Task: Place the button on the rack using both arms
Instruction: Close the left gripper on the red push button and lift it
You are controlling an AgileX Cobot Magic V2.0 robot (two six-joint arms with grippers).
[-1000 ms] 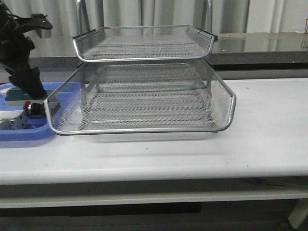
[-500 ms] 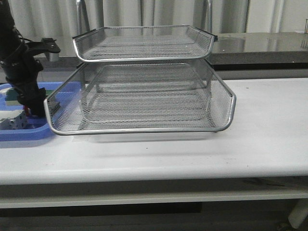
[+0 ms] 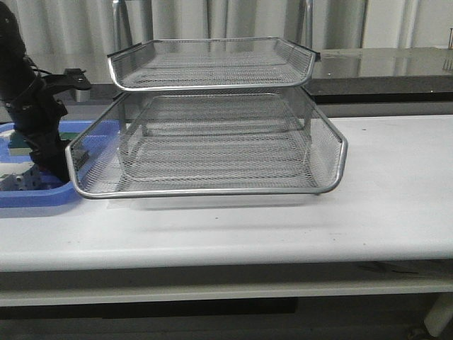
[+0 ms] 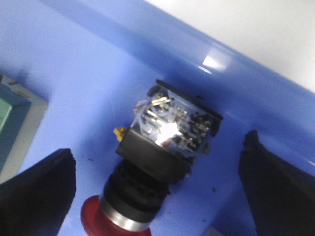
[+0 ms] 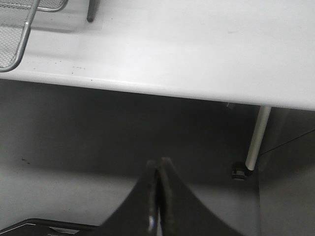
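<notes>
The button's black collar [image 4: 153,155] is beside my left gripper's fingers, which reach down next to it, so my left gripper should close. Closing now would hold the button.
The button [image 4: 147,172], with a red head, black collar and a blue-and-black block body, lies on its side on the floor of the blue tray [image 4: 74,64]. My left gripper [image 4: 157,152] is open, with one dark finger on each side of the button and a gap to it on both. In the front view the left gripper [image 3: 53,166] is down in the tray beside the rack's left edge and hides the button. The silver wire-mesh rack [image 3: 212,142] stands mid-table. My right gripper [image 5: 158,164] is shut and empty, in front of the table's edge, out of the front view.
A green flat block [image 4: 10,113] lies in the blue tray [image 3: 35,195] next to the button, and a white breaker [image 3: 18,177] sits at the tray's front. The rack's corner [image 5: 19,39], the white table [image 5: 197,49] and a table leg [image 5: 256,137] show in the right wrist view.
My left arm has moved right and down into the blue tray. Its fingers now straddle the button, whose red head no longer shows in the front view.
</notes>
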